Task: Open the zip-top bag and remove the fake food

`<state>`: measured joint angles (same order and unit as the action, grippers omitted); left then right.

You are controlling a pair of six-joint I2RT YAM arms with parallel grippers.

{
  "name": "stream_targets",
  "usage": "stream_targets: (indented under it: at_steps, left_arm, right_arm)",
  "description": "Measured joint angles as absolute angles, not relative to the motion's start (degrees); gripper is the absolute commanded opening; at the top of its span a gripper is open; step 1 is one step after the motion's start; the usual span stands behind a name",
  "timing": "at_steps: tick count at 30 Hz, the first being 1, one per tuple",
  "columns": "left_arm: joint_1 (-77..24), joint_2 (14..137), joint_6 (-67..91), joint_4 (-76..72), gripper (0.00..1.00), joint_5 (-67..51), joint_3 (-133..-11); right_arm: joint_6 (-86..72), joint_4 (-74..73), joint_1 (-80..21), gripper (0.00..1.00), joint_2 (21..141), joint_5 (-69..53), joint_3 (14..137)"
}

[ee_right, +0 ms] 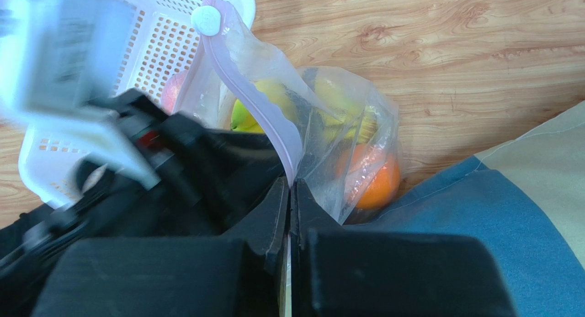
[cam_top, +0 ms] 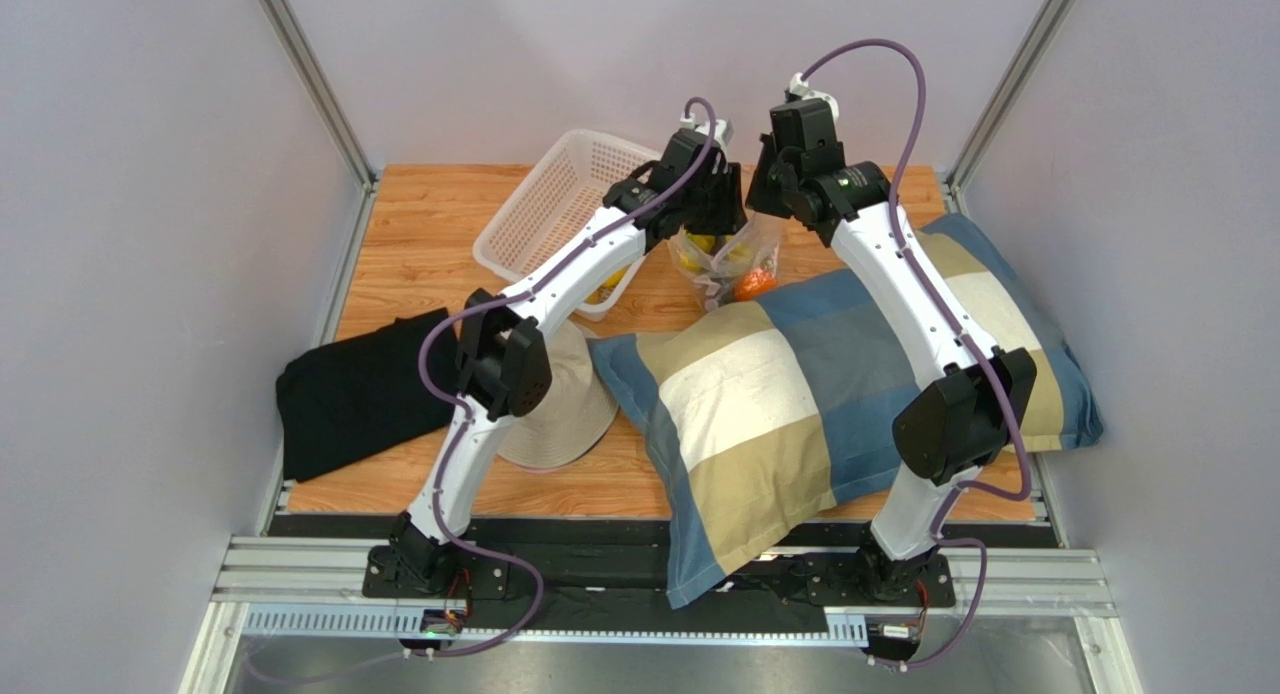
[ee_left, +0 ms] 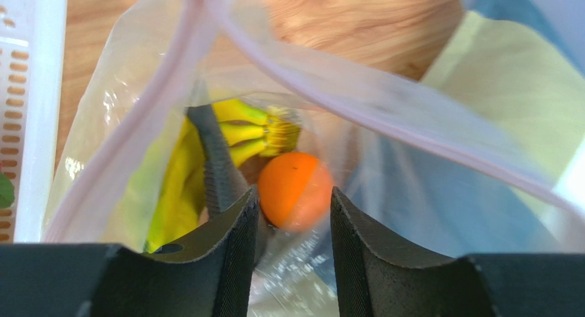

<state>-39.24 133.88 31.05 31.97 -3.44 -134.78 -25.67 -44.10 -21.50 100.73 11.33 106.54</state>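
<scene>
I need to pull the grey fish lengthwise out through the bag's opening, so next I need to grab the fish across its narrow tail end (ee_left: pixel 208 133) with my left gripper.
The clear zip-top bag (cam_top: pixel 733 262) stands open on the wooden table between the basket and the pillow. My right gripper (ee_right: pixel 288 187) is shut on its pale pink zip strip (ee_right: pixel 264 111) and holds that edge up. My left gripper (ee_left: pixel 292 200) is open, reaching down into the bag's mouth, its fingertips just short of the orange (ee_left: pixel 294 190). A yellow banana bunch (ee_left: pixel 250 132) and the grey fish (ee_left: pixel 214 166) lie beside the orange inside the bag. The orange also shows through the plastic in the right wrist view (ee_right: pixel 374 180) and in the top view (cam_top: pixel 753 285).
A white mesh basket (cam_top: pixel 549 199) stands left of the bag, with a small gap between them. A blue and beige checked pillow (cam_top: pixel 842 379) fills the right side, up against the bag. A beige hat (cam_top: pixel 568 402) and a black cloth (cam_top: pixel 353 394) lie at the left front.
</scene>
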Motion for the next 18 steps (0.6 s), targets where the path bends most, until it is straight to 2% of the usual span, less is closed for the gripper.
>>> stream_targets:
  at_steps: [3, 4, 9, 12, 18]
  left_arm:
    - [-39.1, 136.8, 31.9, 31.9, 0.56, -2.4, -135.2]
    - [-39.0, 137.8, 32.1, 31.9, 0.62, -2.0, -135.2]
    - [-39.0, 140.2, 32.6, 32.3, 0.73, 1.1, -134.2]
    - [-39.0, 140.2, 32.1, 31.6, 0.76, 3.0, -133.1]
    - [-39.1, 140.3, 31.9, 31.0, 0.76, 4.1, -132.0]
  right_arm:
    - [-26.2, -44.1, -21.7, 0.00, 100.4, 11.5, 106.5]
    - [-26.2, -44.1, -21.8, 0.00, 100.3, 11.5, 106.5]
    - [-26.3, -44.1, -22.0, 0.00, 100.2, 11.6, 106.2]
    - [-26.3, -44.1, -22.0, 0.00, 100.2, 11.6, 105.6]
    - [-26.3, -44.1, -22.0, 0.00, 100.0, 11.6, 104.2]
